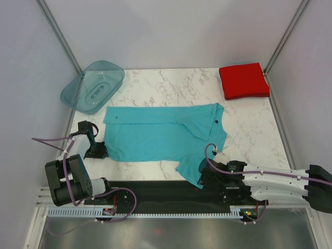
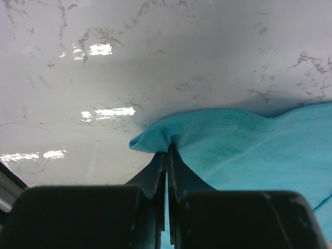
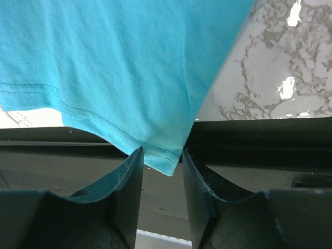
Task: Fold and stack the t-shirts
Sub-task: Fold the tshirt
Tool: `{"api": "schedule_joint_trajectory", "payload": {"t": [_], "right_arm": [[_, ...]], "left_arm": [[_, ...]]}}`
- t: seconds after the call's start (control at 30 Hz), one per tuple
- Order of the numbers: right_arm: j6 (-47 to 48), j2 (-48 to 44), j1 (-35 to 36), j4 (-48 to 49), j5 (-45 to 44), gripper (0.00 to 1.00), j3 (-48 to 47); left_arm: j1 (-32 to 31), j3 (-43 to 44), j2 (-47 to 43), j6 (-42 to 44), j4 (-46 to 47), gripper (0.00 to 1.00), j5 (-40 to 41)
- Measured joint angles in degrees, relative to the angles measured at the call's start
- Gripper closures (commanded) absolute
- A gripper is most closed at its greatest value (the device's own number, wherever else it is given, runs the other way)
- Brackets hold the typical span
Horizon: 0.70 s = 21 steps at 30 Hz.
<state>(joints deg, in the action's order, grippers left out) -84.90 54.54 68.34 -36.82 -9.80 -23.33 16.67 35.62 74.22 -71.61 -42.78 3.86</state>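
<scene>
My right gripper should close now on the sleeve's hem corner (image 1: 200,184) (image 3: 167,161), because the corner reaches back past both fingers.
The turquoise t-shirt (image 1: 155,132) lies spread across the marble table, its right side folded over and one corner hanging over the front edge. My left gripper (image 1: 98,150) is shut on the shirt's near left corner; in the left wrist view the jaws (image 2: 167,150) pinch a bunched hem of the shirt (image 2: 249,150). My right gripper (image 1: 204,174) is open at the front edge; in the right wrist view the hanging corner of the shirt (image 3: 104,62) dips between its spread fingers (image 3: 162,155) without being pinched. The red t-shirt (image 1: 244,80) lies as a folded square at the back right.
A translucent teal plastic tray (image 1: 93,85) lies at the back left corner. A black strip and a rail (image 1: 155,199) run along the table's front edge by the arm bases. Grey walls close in the table on three sides.
</scene>
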Motion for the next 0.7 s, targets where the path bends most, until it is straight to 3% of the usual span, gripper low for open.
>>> {"api": "schedule_joint_trajectory", "payload": {"t": [0.2,0.33,0.37,0.4,0.5,0.7], "right_arm": [[-1.11,-0.09,0.72,-0.37,-0.87,0.55,0.07],[-1.49,0.46,1.33,-0.24,-1.55,0.6,0.07],[-1.6,0.87,1.46,-0.13,-1.7,0.64,0.07],[-1.68,1.33,1.6,-0.02,-1.88,0.77,0.07],[-1.75,2.45,1.95,0.0,-2.38,1.0,0.07],[-1.62,2.54,2.36,-4.46,-6.84,1.0,-2.69]], "left_arm": [[0.0,-0.13,-0.13,-0.02,0.11,0.98,0.0],[0.0,-0.22,-0.22,-0.02,0.2,0.98,-0.02],[-0.02,-0.22,-0.22,0.0,0.2,0.98,-0.02],[-0.02,-0.22,-0.22,-0.02,0.2,0.98,-0.02],[0.0,-0.22,-0.22,-0.02,0.22,0.98,-0.02],[0.0,-0.28,-0.48,0.0,0.24,0.98,-0.07]]}}
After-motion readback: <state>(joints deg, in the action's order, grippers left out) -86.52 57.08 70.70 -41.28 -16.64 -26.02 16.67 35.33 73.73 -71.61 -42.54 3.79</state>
